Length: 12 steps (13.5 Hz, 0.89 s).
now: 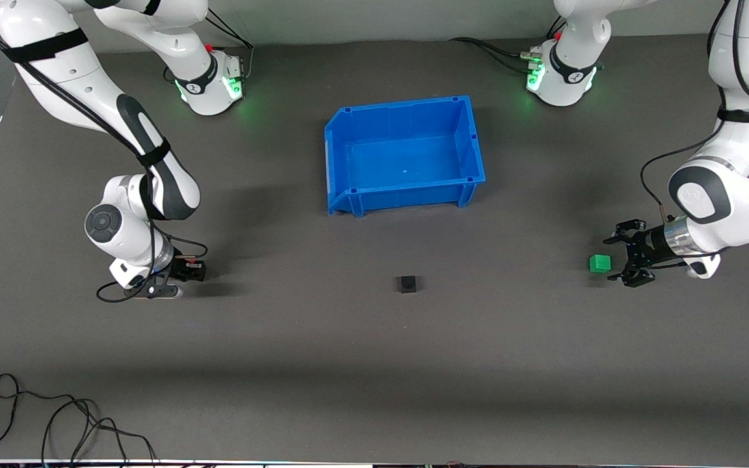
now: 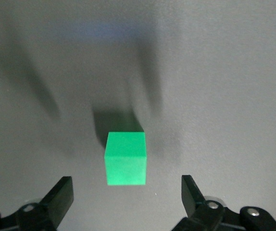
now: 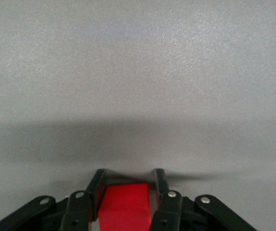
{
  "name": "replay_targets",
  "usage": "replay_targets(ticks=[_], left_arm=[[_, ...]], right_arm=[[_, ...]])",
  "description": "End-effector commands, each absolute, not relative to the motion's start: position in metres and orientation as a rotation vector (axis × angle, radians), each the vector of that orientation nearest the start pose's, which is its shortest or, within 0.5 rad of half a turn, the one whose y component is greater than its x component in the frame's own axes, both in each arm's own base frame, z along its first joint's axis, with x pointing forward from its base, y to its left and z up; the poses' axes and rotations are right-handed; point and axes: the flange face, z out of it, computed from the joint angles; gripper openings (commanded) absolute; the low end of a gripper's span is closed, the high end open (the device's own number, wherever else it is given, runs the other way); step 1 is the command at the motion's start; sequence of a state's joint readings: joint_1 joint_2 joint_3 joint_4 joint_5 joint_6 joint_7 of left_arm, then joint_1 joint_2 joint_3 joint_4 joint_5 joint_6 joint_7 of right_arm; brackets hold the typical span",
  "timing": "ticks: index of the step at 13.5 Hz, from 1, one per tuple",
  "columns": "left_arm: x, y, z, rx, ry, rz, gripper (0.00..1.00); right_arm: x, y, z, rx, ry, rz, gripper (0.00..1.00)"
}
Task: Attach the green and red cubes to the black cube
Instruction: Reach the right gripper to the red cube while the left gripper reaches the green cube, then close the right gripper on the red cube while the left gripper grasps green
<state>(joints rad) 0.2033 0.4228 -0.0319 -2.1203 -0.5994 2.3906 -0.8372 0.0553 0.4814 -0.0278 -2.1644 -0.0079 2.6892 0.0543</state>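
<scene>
One side of the green cube has to stay free to meet the black cube [image 1: 406, 284], so the left gripper should next grab the green cube [image 1: 599, 262] by its opposite sides.
The green cube [image 1: 599, 262] lies on the table toward the left arm's end. My left gripper [image 1: 614, 259] is open and low beside it. In the left wrist view the green cube [image 2: 126, 159] sits just ahead of the gripper [image 2: 126, 197], centred on the gap and not between the fingertips. My right gripper [image 1: 189, 272] is low over the table toward the right arm's end, shut on the red cube [image 3: 126, 207], which sits between its fingers [image 3: 95, 188]. The black cube [image 1: 406, 284] stands alone mid-table, nearer to the front camera than the bin.
An empty blue bin [image 1: 472, 146] stands mid-table between the two arm bases. A loose black cable [image 1: 56, 416] lies near the table's front edge toward the right arm's end.
</scene>
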Motion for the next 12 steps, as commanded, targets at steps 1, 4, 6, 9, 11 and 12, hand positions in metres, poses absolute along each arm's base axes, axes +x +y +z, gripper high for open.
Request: replay_targets(ticks=[1, 4, 6, 9, 11, 12], left_arm=[[0.549, 0.093, 0.188, -2.527, -2.332, 0.432, 1.0], [0.548, 0.093, 0.182, -2.512, -2.35, 0.441, 0.99], [0.548, 0.094, 0.181, -2.509, -2.353, 0.435, 0.65], [0.549, 0.094, 0.181, -2.509, -2.354, 0.43, 0.19], [0.549, 0.095, 0.182, -2.506, -2.358, 0.429, 0.16], [0.55, 0.095, 0.184, -2.511, -2.357, 0.431, 0.16]], right_arm=[[0.559, 0.01, 0.174, -3.149, 0.009, -0.073, 0.35], [0.56, 0.01, 0.177, -3.149, 0.016, -0.08, 0.0], [0.562, 0.007, 0.186, -3.147, 0.059, -0.095, 0.0], [0.566, 0.005, 0.203, -3.088, 0.203, -0.127, 0.0], [0.569, 0.008, 0.216, -3.024, 0.347, -0.118, 0.0], [0.572, 0.01, 0.225, -3.002, 0.418, -0.122, 0.0]])
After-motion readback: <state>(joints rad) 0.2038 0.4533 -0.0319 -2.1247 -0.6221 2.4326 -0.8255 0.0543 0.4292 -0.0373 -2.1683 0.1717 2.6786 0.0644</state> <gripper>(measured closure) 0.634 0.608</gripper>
